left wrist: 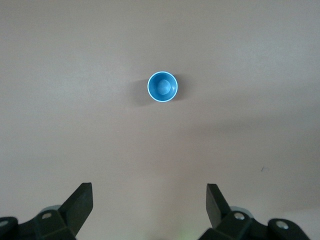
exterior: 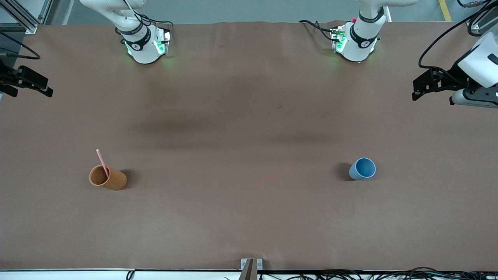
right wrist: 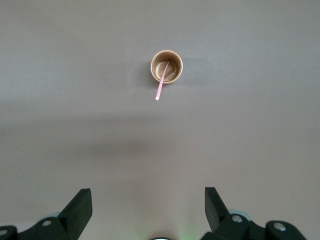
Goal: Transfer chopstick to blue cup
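I should next grab the blue cup by its rim (exterior: 365,158) with my left gripper. The cup's opening then stays free to receive the chopstick (exterior: 102,161).
The pale pink chopstick (exterior: 102,161) stands leaning in the orange-brown cup (exterior: 115,181) toward the right arm's end of the table; both show in the right wrist view, the chopstick (right wrist: 160,87) in the cup (right wrist: 178,62). The blue cup (exterior: 363,168) stands upright and empty toward the left arm's end, and shows in the left wrist view (left wrist: 162,87). My left gripper (exterior: 418,88) hangs open and empty high over the table's end near the blue cup (left wrist: 150,200). My right gripper (exterior: 47,88) hangs open and empty high over the other end (right wrist: 148,200).
The brown table cover (exterior: 249,155) is bare between the two cups. The two arm bases (exterior: 144,44) (exterior: 356,42) stand at the edge farthest from the front camera. A small metal bracket (exterior: 251,266) and cables lie at the nearest edge.
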